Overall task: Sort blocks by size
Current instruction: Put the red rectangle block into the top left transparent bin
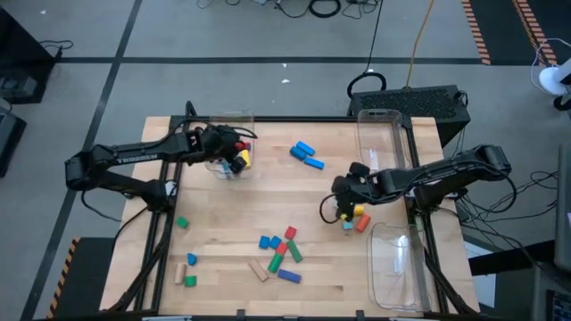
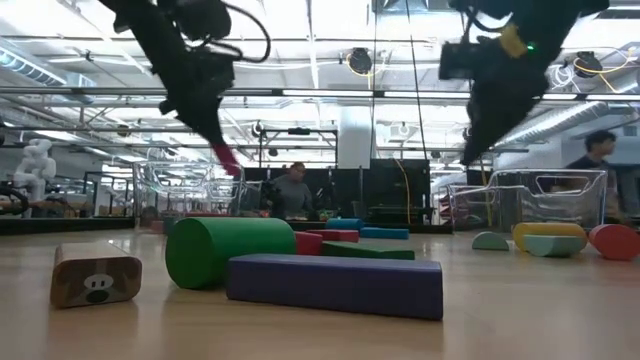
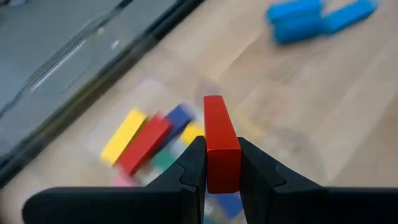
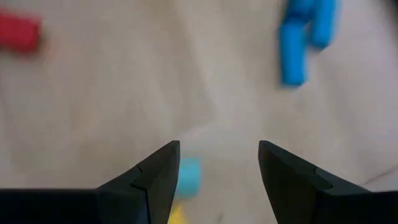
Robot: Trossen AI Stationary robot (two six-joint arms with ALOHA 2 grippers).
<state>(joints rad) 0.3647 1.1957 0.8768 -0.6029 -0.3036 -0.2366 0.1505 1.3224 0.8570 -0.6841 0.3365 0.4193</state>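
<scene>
My left gripper needs to lower the red bar onto the blocks in the clear bin before it lets go, because the bar is still hanging above the blocks.
My left gripper is shut on a red bar block above a small clear bin at the table's far left. The bin holds yellow, red and blue blocks. My right gripper is open and empty, hovering over the table right of centre. A light blue block and a yellow one lie on the table below it. Several more blocks lie near the front centre, and three blue bars lie farther back. My left gripper pinches the red bar between its two fingers, on its two long sides at the end nearer the wrist. The fingers lie along the bar. In the low view its free end sticks out slanting down, clear of the bin.
Two large clear bins stand along the right edge, one far and one near. Green and blue blocks lie at the near left. A yellow, an orange and a pale block lie by the right gripper. People show in the room beyond.
</scene>
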